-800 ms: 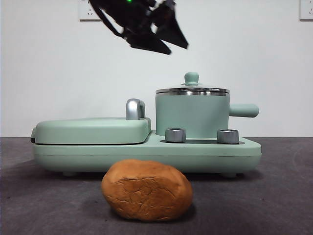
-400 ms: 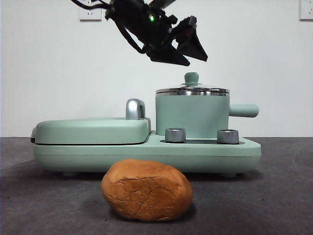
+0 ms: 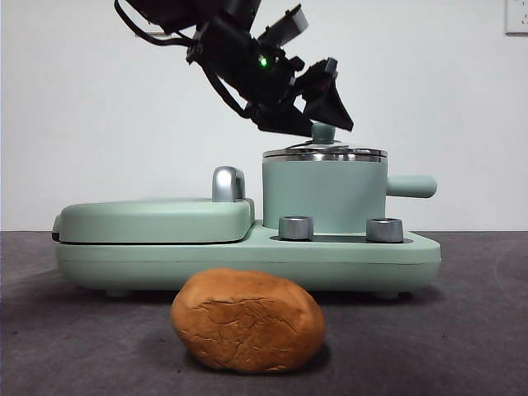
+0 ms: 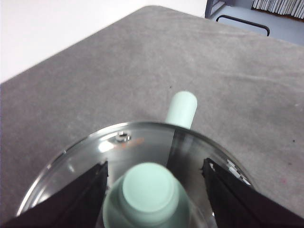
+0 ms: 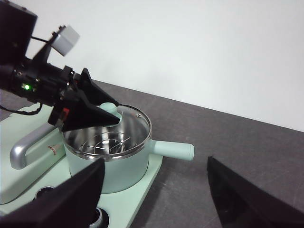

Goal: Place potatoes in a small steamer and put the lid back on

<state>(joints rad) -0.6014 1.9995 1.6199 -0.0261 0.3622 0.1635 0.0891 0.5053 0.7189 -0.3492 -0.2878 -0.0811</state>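
Note:
The glass lid is wider than my open fingers, so I should next grab the lid with my left gripper by its narrow green knob (image 3: 323, 133) (image 4: 149, 189).
The orange-brown bread roll (image 3: 247, 322) lies on the grey table in front of the appliance. The small mint-green steamer (image 3: 323, 194) (image 5: 111, 166) stands at the appliance's right end, its side handle (image 3: 411, 186) (image 4: 183, 108) sticking out. The glass lid (image 3: 324, 152) (image 4: 142, 147) rests on it. My left gripper (image 3: 326, 125) (image 4: 155, 164) is open, one jaw on each side of the lid's green knob (image 4: 148, 187), without touching it. My right gripper (image 5: 156, 161) is open and holds nothing; it hangs back from the steamer's handle side.
A flat griddle cover (image 3: 157, 219) with a steel handle (image 3: 227, 183) fills the left half of the mint-green base (image 3: 247, 260). Two steel dials (image 3: 295, 228) (image 3: 384, 229) face the front. The table's rounded far edge (image 4: 152, 8) lies beyond the steamer.
My left gripper has come down and to the right, from above the steamer's left side to around the lid's knob. The bread roll, steamer and lid have not moved.

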